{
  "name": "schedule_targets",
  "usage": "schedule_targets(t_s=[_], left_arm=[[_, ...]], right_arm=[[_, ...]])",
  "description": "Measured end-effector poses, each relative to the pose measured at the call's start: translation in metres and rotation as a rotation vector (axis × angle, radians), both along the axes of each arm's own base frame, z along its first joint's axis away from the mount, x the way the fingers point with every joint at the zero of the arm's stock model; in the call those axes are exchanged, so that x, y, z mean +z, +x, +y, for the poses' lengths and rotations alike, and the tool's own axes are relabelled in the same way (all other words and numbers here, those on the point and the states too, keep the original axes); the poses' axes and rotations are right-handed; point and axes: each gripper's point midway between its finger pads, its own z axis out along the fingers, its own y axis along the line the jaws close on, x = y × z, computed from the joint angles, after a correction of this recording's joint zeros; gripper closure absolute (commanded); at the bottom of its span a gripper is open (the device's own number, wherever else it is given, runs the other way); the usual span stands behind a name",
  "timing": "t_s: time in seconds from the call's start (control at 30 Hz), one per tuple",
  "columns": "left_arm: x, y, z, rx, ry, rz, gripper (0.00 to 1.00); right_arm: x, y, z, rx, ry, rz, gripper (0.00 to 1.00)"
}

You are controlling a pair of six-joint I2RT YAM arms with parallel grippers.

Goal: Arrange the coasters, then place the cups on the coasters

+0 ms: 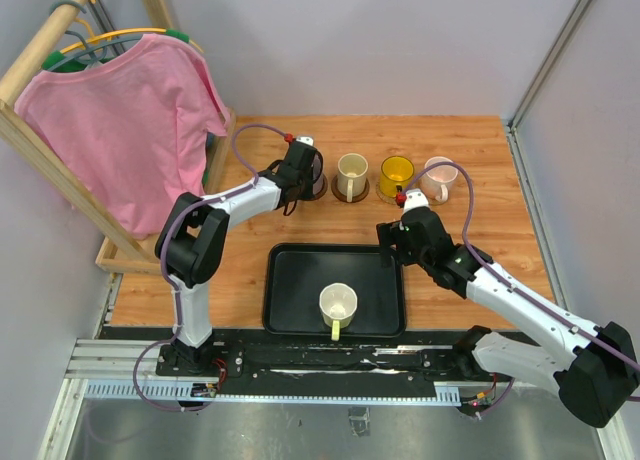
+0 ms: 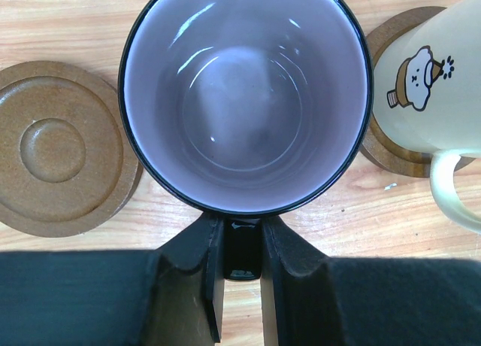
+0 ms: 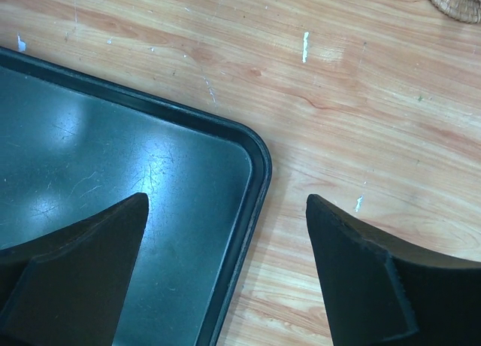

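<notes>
I should open my left gripper now. The grey-lilac cup is upright between the empty coaster and the cream cup, so it would stay standing.
My left gripper (image 2: pixel 242 229) is shut on the black handle of the grey-lilac cup (image 2: pixel 246 98), at the left end of the far row of cups (image 1: pixel 312 165). Left of this cup lies an empty dark brown coaster (image 2: pixel 60 147). To its right stands the cream cup (image 2: pixel 443 83) on a brown coaster (image 2: pixel 383 154). Further right the amber cup (image 1: pixel 396 173) and the pink cup (image 1: pixel 437 175) stand on coasters. The white cup with a yellowish handle (image 1: pixel 338 305) sits in the black tray (image 1: pixel 290 300). My right gripper (image 3: pixel 225 203) hangs open over the tray's far right corner (image 3: pixel 255 158), holding nothing.
A wooden rack (image 1: pixel 40 150) with a pink shirt (image 1: pixel 130 120) on a hanger stands at the table's left. Grey walls close in the back and right. The rim of a woven coaster (image 3: pixel 455 4) shows at the top right of the right wrist view.
</notes>
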Motion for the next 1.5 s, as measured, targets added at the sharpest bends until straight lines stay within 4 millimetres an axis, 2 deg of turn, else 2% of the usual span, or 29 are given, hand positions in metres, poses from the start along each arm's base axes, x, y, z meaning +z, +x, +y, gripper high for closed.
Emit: schedule_targets(t_s=[0.13,0.33,0.5,0.87,1.23,1.37,1.5], left_arm=[[0.0,0.0,0.0,0.0,-0.001,0.0,0.76],[0.004,0.002,-0.002,0.003,-0.011,-0.007,0.57],[0.009,0.006,-0.005,0.003,-0.023,-0.02,0.48],[0.01,0.004,-0.009,-0.004,-0.027,-0.024,0.45],[0.026,-0.002,-0.022,-0.023,-0.051,-0.05,0.45],[0.023,-0.004,-0.019,-0.011,-0.045,-0.044,0.41],[0.019,-0.01,-0.011,0.013,-0.028,-0.033,0.33]], right_arm=[[0.0,0.0,0.001,0.004,0.003,0.002,0.13],[0.0,-0.001,0.001,0.006,0.004,0.003,0.13],[0.0,-0.001,0.002,0.008,0.006,0.003,0.13],[0.002,0.0,0.002,0.009,0.012,-0.004,0.13],[0.005,-0.001,0.004,0.016,0.026,-0.011,0.13],[0.006,-0.001,0.003,0.016,0.029,-0.015,0.13],[0.006,-0.001,0.003,0.016,0.029,-0.014,0.13]])
